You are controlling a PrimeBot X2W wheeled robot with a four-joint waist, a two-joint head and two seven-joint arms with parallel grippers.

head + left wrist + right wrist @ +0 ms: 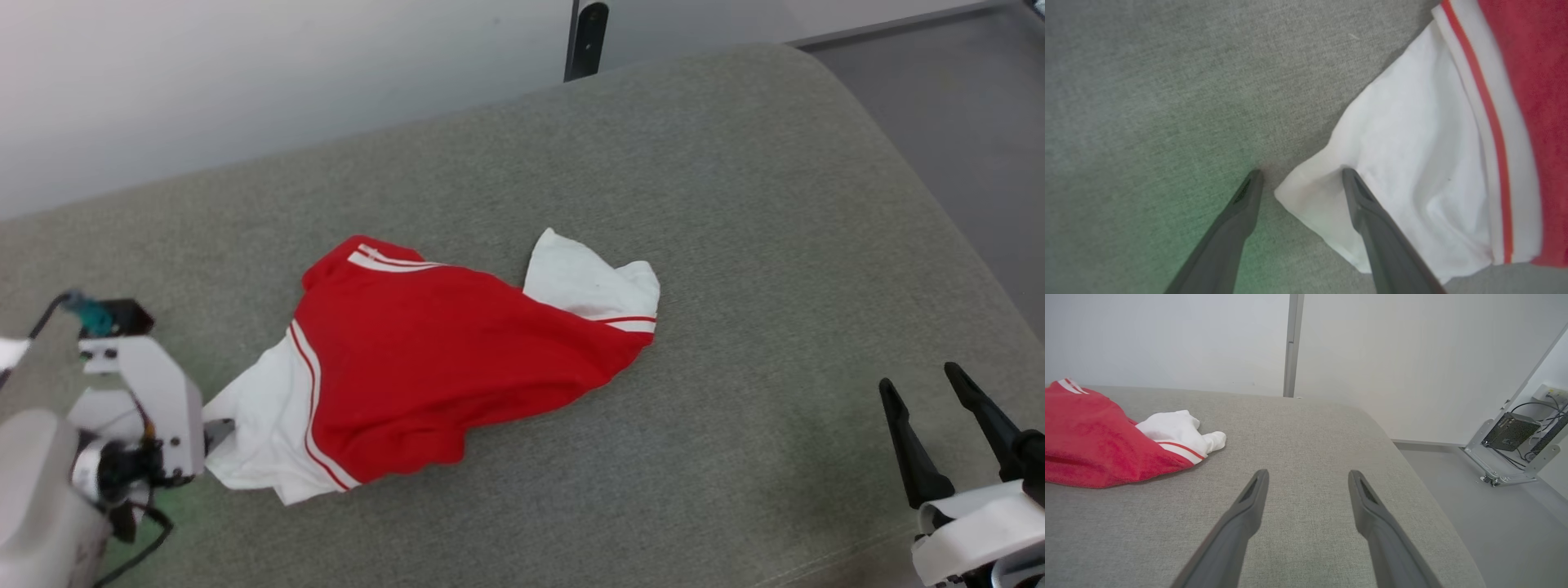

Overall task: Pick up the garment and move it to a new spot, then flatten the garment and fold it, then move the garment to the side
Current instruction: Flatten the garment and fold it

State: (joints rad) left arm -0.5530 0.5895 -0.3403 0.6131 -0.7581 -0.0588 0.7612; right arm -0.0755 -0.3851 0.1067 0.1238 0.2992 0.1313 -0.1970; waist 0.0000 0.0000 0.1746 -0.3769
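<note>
I need to pick up the garment, so I should next grab its white sleeve end with my left gripper, and then I need to move the garment to a new spot.
The garment lies crumpled on the grey cushion: a bright red middle with a white panel at each end, edged by thin red-and-white stripes. My left gripper is down at its near-left white corner. In the left wrist view the left gripper is open, the corner of the white panel lies between the fingers, and one finger rests over the cloth. My right gripper hangs open and empty at the lower right, well clear of the garment, fingers spread above bare cushion.
The cushion's rounded edge drops to grey floor on the right. A pale wall runs behind, with a dark post at the top. The right wrist view shows a black box with cables on a metal frame by the wall.
</note>
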